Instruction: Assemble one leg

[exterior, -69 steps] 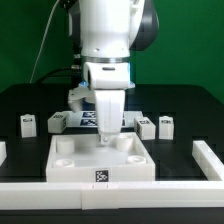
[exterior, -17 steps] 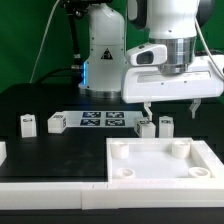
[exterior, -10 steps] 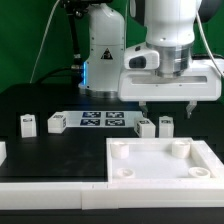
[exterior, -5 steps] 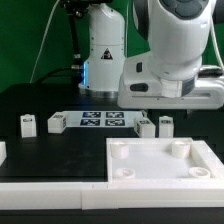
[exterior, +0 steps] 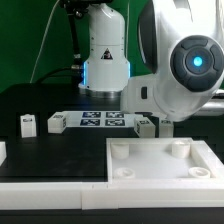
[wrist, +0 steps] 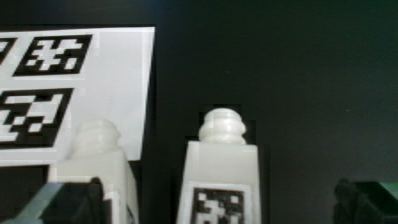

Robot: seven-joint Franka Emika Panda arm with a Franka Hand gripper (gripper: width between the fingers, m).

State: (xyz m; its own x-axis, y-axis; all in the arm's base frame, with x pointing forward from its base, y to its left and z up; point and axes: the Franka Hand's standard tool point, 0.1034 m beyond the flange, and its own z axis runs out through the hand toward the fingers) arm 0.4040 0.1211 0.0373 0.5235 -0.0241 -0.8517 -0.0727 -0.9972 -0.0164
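Note:
Next, my gripper grabs the white leg by its tagged body [wrist: 219,192]. That leaves the leg's round peg free for the tray's corner socket.
In the wrist view a white leg [wrist: 222,175] stands upright with its round peg on top and its tag facing me. It sits between my gripper's [wrist: 214,205] open fingers [wrist: 368,200], which show only as dark blurred shapes at the frame's edge. A second leg [wrist: 93,165] stands close beside it, next to the other finger. In the exterior view the arm's body hides the gripper, and both of these legs [exterior: 146,127] show. Two more legs [exterior: 27,124] [exterior: 56,122] stand toward the exterior view's left.
The marker board [exterior: 100,121] lies between the leg pairs and shows in the wrist view [wrist: 71,80]. The large white tray-like piece [exterior: 160,170] with corner sockets lies in front. A white rail [exterior: 60,195] runs along the front edge.
The arm has come down and tilted over the two legs at the exterior view's right. Its body now hides the open fingers that showed above them before.

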